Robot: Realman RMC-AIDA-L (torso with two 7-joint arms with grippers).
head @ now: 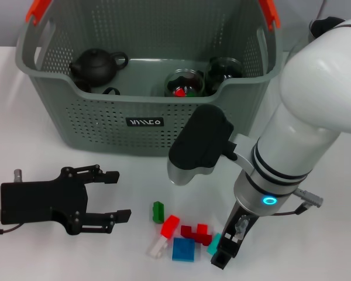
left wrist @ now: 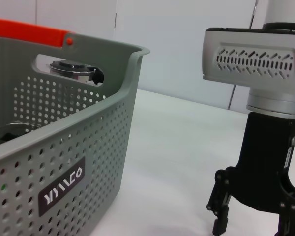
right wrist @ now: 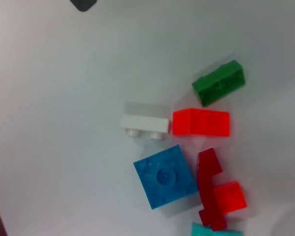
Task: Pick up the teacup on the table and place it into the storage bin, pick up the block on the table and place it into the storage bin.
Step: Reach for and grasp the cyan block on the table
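It's too early for my right gripper to close on the block, since the teal block (head: 214,244) (right wrist: 216,229) isn't between its fingers yet and they would miss it.
Several small blocks lie on the white table in front of me: green (head: 158,211), red (head: 170,225), white (head: 157,247), blue (head: 183,249), dark red (head: 196,233) and teal (head: 214,243). My right gripper (head: 222,254) points down right beside the teal block, fingers apart; it also shows in the left wrist view (left wrist: 253,228). The right wrist view shows the green (right wrist: 219,82), red (right wrist: 201,123), white (right wrist: 145,125) and blue (right wrist: 165,176) blocks. The storage bin (head: 146,126) stands behind. No teacup shows on the table; two glass cups (head: 184,83) stand inside the bin. My left gripper (head: 123,195) is open and empty at the lower left.
A black teapot (head: 96,65) sits in the bin's left part. The bin has orange-red handles (head: 38,10) and a black label (head: 145,122). The bin's wall (left wrist: 64,147) stands close beside the left wrist. My right arm's white elbow (head: 316,117) rises over the table's right side.
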